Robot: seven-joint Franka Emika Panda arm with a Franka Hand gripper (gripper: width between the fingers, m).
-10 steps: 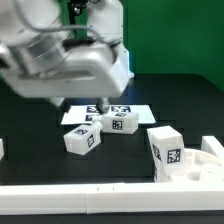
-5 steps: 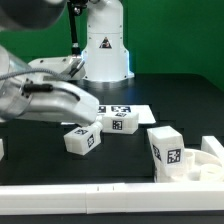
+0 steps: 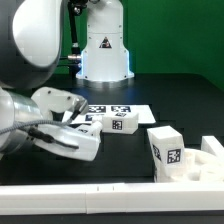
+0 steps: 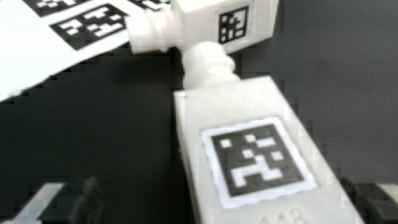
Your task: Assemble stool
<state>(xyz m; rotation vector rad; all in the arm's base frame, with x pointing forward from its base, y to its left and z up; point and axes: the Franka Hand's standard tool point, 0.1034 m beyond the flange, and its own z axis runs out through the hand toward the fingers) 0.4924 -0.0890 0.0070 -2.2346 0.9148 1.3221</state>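
Observation:
My fingers are on either side of the tagged leg near the black table, so it is now time to close. Closing now would catch the leg.
In the wrist view a white stool leg point(image 4: 240, 150) with a black-and-white tag lies lengthwise between my dark fingertips point(image 4: 63, 200), its peg point(image 4: 208, 65) pointing at a second leg point(image 4: 205, 25). My gripper point(image 4: 222, 205) is open, one finger on each side of the leg and apart from it. In the exterior view my hand point(image 3: 72, 140) hides that leg. The second leg point(image 3: 120, 122) lies by the marker board, a third leg point(image 3: 166, 150) stands to the exterior view's right, and the round seat point(image 3: 206, 160) sits at the far right edge.
The marker board point(image 3: 108, 108) lies flat behind the legs and also shows in the wrist view point(image 4: 80, 30). A long white border rail point(image 3: 100, 195) runs along the front. My arm fills the exterior view's left. The black table point(image 3: 180, 105) shows behind.
My arm has come down and swung over the leg at the exterior view's left, which showed before and is now hidden by my hand. The other parts have not moved.

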